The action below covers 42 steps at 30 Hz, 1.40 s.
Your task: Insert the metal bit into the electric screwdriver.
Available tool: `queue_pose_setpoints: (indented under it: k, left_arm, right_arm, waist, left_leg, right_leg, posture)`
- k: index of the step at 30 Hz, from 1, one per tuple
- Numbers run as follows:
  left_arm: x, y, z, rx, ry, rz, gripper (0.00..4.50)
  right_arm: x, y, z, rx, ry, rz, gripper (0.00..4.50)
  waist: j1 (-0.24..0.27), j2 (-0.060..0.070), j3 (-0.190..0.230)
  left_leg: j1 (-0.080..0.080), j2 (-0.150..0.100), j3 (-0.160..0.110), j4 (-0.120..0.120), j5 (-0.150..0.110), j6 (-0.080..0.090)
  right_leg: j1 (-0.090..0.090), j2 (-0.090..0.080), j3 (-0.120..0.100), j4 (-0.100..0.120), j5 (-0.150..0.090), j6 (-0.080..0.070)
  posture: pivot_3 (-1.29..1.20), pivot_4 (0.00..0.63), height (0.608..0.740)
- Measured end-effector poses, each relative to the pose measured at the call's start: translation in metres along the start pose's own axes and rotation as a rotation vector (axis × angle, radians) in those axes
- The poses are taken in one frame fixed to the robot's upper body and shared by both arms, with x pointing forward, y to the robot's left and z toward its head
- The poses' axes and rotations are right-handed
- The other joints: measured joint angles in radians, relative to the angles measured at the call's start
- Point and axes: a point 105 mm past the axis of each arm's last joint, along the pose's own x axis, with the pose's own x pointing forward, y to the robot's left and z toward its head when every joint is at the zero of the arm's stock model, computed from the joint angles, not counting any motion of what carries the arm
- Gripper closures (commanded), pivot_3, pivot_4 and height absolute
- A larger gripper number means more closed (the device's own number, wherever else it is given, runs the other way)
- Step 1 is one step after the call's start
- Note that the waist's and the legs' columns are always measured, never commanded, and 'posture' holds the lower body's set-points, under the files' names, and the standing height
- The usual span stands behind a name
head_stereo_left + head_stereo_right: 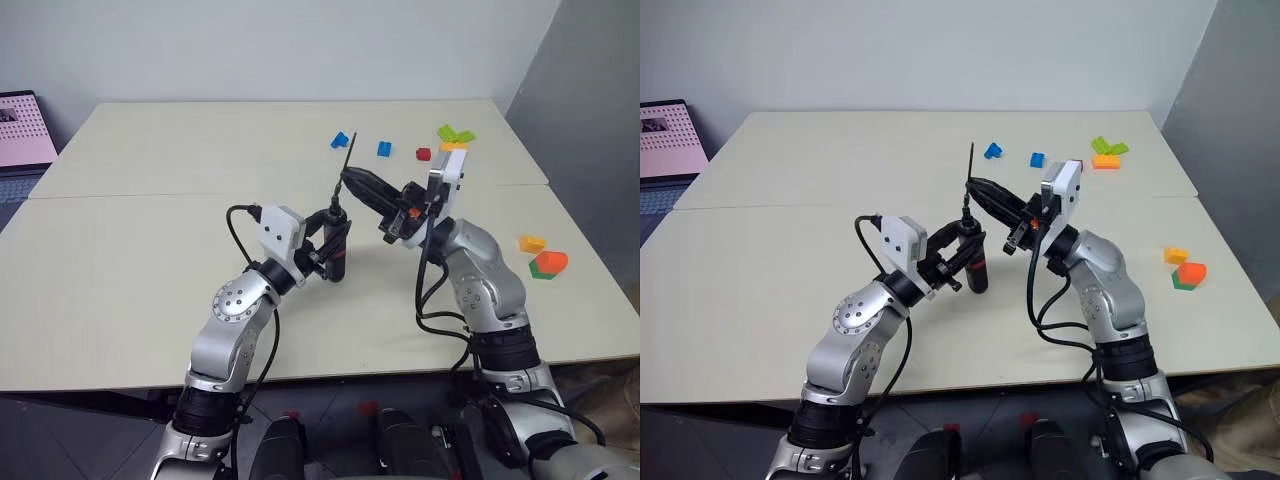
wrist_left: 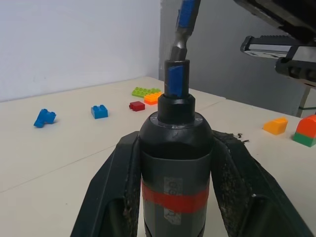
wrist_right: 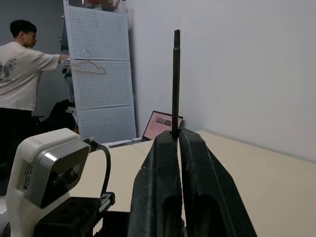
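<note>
My left gripper should keep its hold on the electric screwdriver [image 1: 338, 252] [image 2: 175, 182] for now, because it hangs upright and its base is above the table. I should lower my left gripper about 4 cm first, then let go of the screwdriver.
My left gripper [image 1: 335, 238] is shut on the electric screwdriver [image 1: 338, 252], a black pen-shaped tool with a red band [image 2: 174, 197], held nearly upright above the table [image 1: 130, 260]. The metal bit [image 1: 347, 160] is a thin grey rod rising from the screwdriver's tip [image 2: 176, 79], its lower end sitting in the collar there. My right gripper [image 1: 348, 178] reaches in from the right and is shut on the bit just above the tip. In the right wrist view the bit [image 3: 176, 74] stands up from between the closed fingers [image 3: 163, 163].
Loose toy bricks lie at the far right of the table: blue ones [image 1: 340, 140] [image 1: 384, 148], a red one [image 1: 423, 154], green and orange ones [image 1: 456, 135]. More orange bricks [image 1: 545, 258] sit near the right edge. A laptop [image 1: 20, 135] stands at far left. A person [image 3: 19, 69] stands by a pegboard.
</note>
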Motion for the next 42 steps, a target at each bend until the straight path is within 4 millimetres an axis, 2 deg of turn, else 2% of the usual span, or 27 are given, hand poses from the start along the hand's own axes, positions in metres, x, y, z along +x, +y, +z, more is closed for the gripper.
queue_pose_setpoints:
  k: [10,20,24,27,29,30,35,37,42]
  left_arm:
    - [-0.002,-0.008,0.000,0.058,-0.004,-0.054,2.87]
    - [-0.004,-0.010,0.000,0.078,-0.008,-0.064,2.87]
    - [-0.004,-0.010,0.000,0.081,-0.011,-0.065,2.87]
    - [-0.004,-0.011,0.000,0.082,-0.012,-0.067,2.87]
    - [-0.003,-0.011,0.000,0.082,-0.012,-0.067,2.87]
    - [-0.004,-0.011,0.000,0.082,-0.012,-0.067,2.87]
    - [-0.003,-0.011,0.000,0.083,-0.012,-0.067,2.87]
    - [-0.003,-0.011,0.000,0.083,-0.012,-0.067,2.87]
    - [-0.003,-0.011,0.000,0.082,-0.010,-0.065,2.87]
  right_arm:
    - [-0.001,0.000,-0.002,0.045,0.139,0.071,4.50]
    - [-0.004,0.001,0.004,0.064,0.194,0.105,4.50]
    - [-0.007,0.000,0.000,0.077,0.224,0.103,4.50]
    - [-0.008,0.001,0.000,0.080,0.232,0.110,3.97]
    - [-0.008,0.003,0.000,0.084,0.232,0.117,3.40]
    - [-0.008,0.003,0.000,0.085,0.231,0.118,3.29]
    - [-0.008,0.006,0.007,0.091,0.213,0.133,1.95]
    - [-0.011,0.003,0.011,0.084,0.206,0.121,1.36]
    - [-0.023,-0.011,0.020,0.048,0.217,0.054,0.47]
  waist:
    - [0.001,0.000,0.000]
    - [0.001,0.000,0.000]
    - [0.001,0.000,0.000]
    - [0.001,0.000,0.000]
    - [0.001,0.000,0.000]
    - [0.001,0.000,0.000]
    - [0.001,0.000,0.000]
    - [0.001,0.000,0.000]
    - [0.002,0.000,0.000]
  left_leg:
    - [-0.001,0.000,0.000,0.000,0.000,0.000]
    - [-0.001,0.000,0.000,-0.001,0.000,0.000]
    - [-0.001,0.000,0.000,-0.001,0.000,0.000]
    - [-0.001,0.000,0.000,-0.001,0.000,0.000]
    - [-0.002,0.000,0.000,-0.001,0.000,0.000]
    - [-0.002,0.000,0.000,-0.001,0.000,0.000]
    - [-0.002,0.000,0.000,-0.001,0.000,0.000]
    - [-0.002,0.000,0.000,-0.001,0.000,0.000]
    - [-0.002,0.000,0.000,-0.001,0.000,0.000]
  right_leg:
    - [0.000,0.000,0.000,-0.001,0.000,0.000]
    - [0.000,0.000,0.000,-0.002,0.000,0.000]
    - [-0.001,0.000,0.000,-0.002,0.000,0.000]
    - [-0.001,0.000,0.000,-0.002,0.000,0.000]
    - [-0.001,0.000,0.000,-0.002,0.000,0.000]
    - [-0.001,0.000,0.000,-0.002,0.000,0.000]
    - [-0.001,0.000,0.000,-0.002,0.000,0.000]
    - [-0.001,0.000,0.000,-0.002,0.000,0.000]
    - [-0.001,0.000,0.000,-0.002,0.000,0.000]
  posture:
    - [0.00,0.150,0.740]
    - [0.00,0.150,0.740]
    - [0.00,0.150,0.740]
    - [0.00,0.150,0.740]
    - [0.00,0.150,0.740]
    - [0.00,0.150,0.740]
    - [0.00,0.150,0.740]
    - [0.00,0.150,0.740]
    - [0.00,0.150,0.740]
